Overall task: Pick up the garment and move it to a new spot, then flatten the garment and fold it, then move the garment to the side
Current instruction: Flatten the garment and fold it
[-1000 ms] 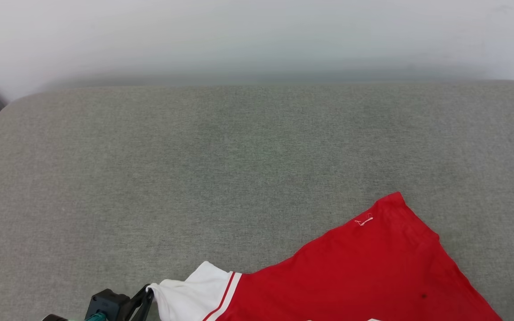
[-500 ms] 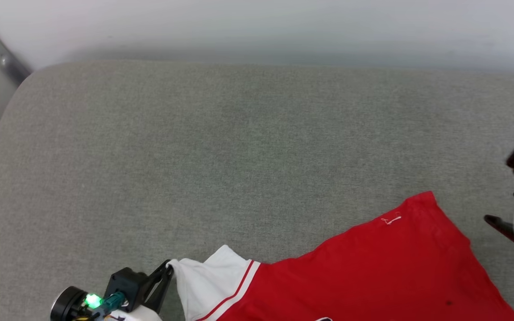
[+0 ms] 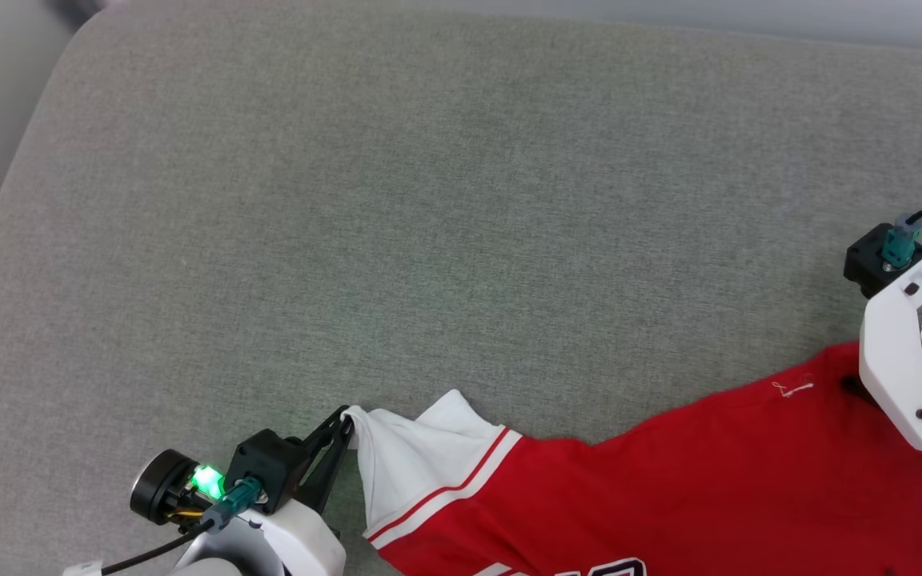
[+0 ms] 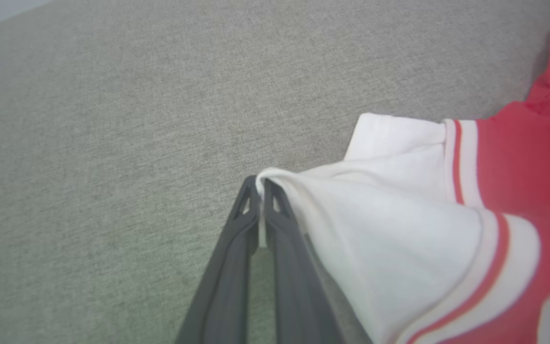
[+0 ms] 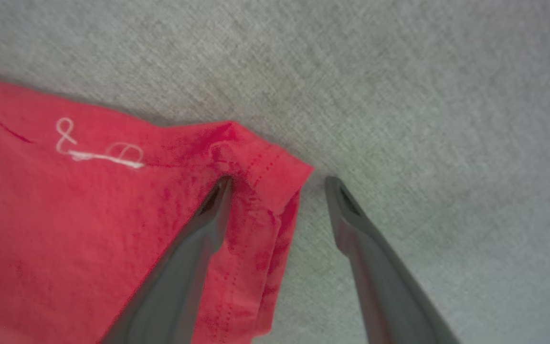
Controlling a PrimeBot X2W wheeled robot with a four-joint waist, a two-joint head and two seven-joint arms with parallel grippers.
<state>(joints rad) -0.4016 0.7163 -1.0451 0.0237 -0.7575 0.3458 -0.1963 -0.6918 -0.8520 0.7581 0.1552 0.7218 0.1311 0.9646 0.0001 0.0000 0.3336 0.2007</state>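
Observation:
I should next grab the red T-shirt with my right gripper by its hem corner (image 5: pixel 276 177) beside the white thread mark (image 5: pixel 98 150), to fold the T-shirt.
The garment (image 3: pixel 669 496), a red T-shirt with white sleeves, lies spread along the near edge of the grey cushion (image 3: pixel 429 200). My left gripper (image 3: pixel 345 420) is shut on the edge of the white sleeve (image 4: pixel 399 229); the left wrist view shows its tips (image 4: pixel 258 184) pinching the fabric. In the right wrist view my right gripper (image 5: pixel 277 184) is open and straddles the red hem corner (image 5: pixel 265 167), one finger on the cloth and the other on the cushion. A white thread mark (image 5: pixel 98 155) sits just beside that corner. The right arm's white wrist bracket (image 3: pixel 897 360) hangs over the same corner.
Bare grey cushion stretches beyond and left of the garment. Its rounded left edge (image 3: pixel 21 184) drops off at the far left. White lettering (image 3: pixel 605 570) on the shirt's chest shows at the bottom edge.
The head camera has tilted down, shifting the whole picture. My right gripper has come in from the right and now sits open over the hem corner. The left gripper keeps its hold on the sleeve.

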